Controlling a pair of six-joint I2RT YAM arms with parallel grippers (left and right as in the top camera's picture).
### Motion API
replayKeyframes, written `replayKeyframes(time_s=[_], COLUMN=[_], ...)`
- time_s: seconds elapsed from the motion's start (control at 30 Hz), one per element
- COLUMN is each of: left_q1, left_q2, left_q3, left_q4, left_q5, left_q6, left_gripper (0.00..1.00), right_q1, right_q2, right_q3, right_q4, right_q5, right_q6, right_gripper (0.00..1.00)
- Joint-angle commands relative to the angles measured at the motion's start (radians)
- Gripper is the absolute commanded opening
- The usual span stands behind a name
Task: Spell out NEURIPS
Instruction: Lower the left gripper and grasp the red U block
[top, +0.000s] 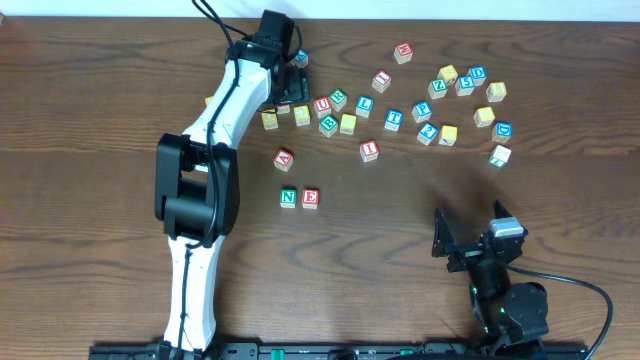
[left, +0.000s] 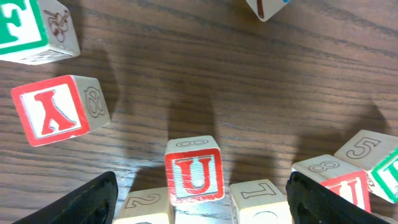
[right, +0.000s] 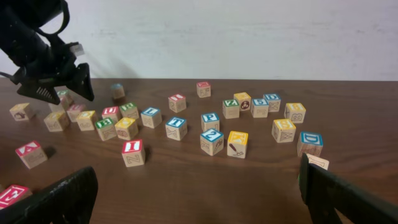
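My left gripper lowers next before it closes, since its fingers are above the cluster's tops and closing now would miss the red U cube.
A green N cube (top: 288, 198) and a red E cube (top: 310, 197) stand side by side at the table's middle front. A red U cube (top: 322, 105) sits in the back cluster and stands between the open fingers of my left gripper (left: 199, 202) in the left wrist view (left: 194, 171). My left gripper (top: 293, 88) hovers low over that cluster. A red I cube (top: 369, 150) and a blue P cube (top: 421, 111) lie loose; both show in the right wrist view, I (right: 132, 151) and P (right: 210, 121). My right gripper (top: 472, 235) is open and empty at the front right.
Several other cubes are scattered across the back: a red A (top: 284, 158), blue L (top: 364, 103), blue T (top: 394, 119), yellow-faced cubes (top: 448, 134) and a far-right group (top: 476, 80). Cubes (left: 261, 199) marked 2 and 1 flank the U. The left arm (top: 200, 190) spans the left side.
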Motion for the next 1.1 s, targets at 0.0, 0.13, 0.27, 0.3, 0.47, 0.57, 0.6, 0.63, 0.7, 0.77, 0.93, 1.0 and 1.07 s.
replayKeyframes(time_s=[0.0, 0.13, 0.27, 0.3, 0.47, 0.57, 0.6, 0.63, 0.7, 0.77, 0.93, 1.0, 1.07], left_q1=[-0.001, -0.001, -0.001, -0.001, -0.001, -0.001, -0.001, -0.001, -0.001, -0.001, -0.004, -0.007, -0.012], left_q2=[0.000, 0.010, 0.035, 0.044, 0.055, 0.055, 0.055, 0.055, 0.055, 0.055, 0.055, 0.055, 0.055], left_q3=[0.019, 0.019, 0.019, 0.019, 0.019, 0.019, 0.019, 0.019, 0.019, 0.019, 0.019, 0.019, 0.019], left_q4=[0.002, 0.004, 0.004, 0.004, 0.025, 0.042, 0.045, 0.045, 0.045, 0.045, 0.033, 0.022, 0.013], left_q5=[-0.040, -0.047, -0.046, -0.045, -0.045, -0.045, -0.045, -0.045, -0.045, -0.045, -0.042, -0.042, -0.042], left_q6=[0.020, 0.020, 0.019, 0.019, 0.020, 0.019, 0.016, 0.016, 0.016, 0.016, 0.015, 0.010, 0.004], left_gripper=[0.85, 0.85, 0.85, 0.85, 0.85, 0.85, 0.85, 0.85, 0.79, 0.72, 0.63, 0.63, 0.63], right_q1=[-0.008, -0.008, -0.008, -0.008, -0.008, -0.008, -0.008, -0.008, -0.008, -0.008, -0.008, -0.008, -0.008], right_q2=[0.000, 0.000, 0.000, 0.000, 0.000, 0.000, 0.000, 0.000, 0.000, 0.000, 0.000, 0.000, 0.000], right_q3=[-0.001, -0.001, -0.001, -0.001, -0.001, -0.001, -0.001, -0.001, -0.001, -0.001, -0.001, -0.001, -0.001], right_q4=[-0.004, -0.004, -0.004, -0.004, -0.004, -0.004, -0.003, -0.004, -0.004, -0.004, -0.004, -0.004, -0.004], right_q5=[-0.002, -0.002, -0.002, -0.002, -0.002, -0.002, -0.002, -0.002, -0.002, -0.002, -0.002, -0.002, -0.002], right_q6=[-0.013, -0.013, -0.013, -0.013, -0.013, -0.013, -0.013, -0.013, -0.013, -0.013, -0.013, -0.013, -0.013], right_gripper=[0.99, 0.99, 0.99, 0.99, 0.99, 0.99, 0.99, 0.99, 0.99, 0.99, 0.99, 0.99, 0.99])
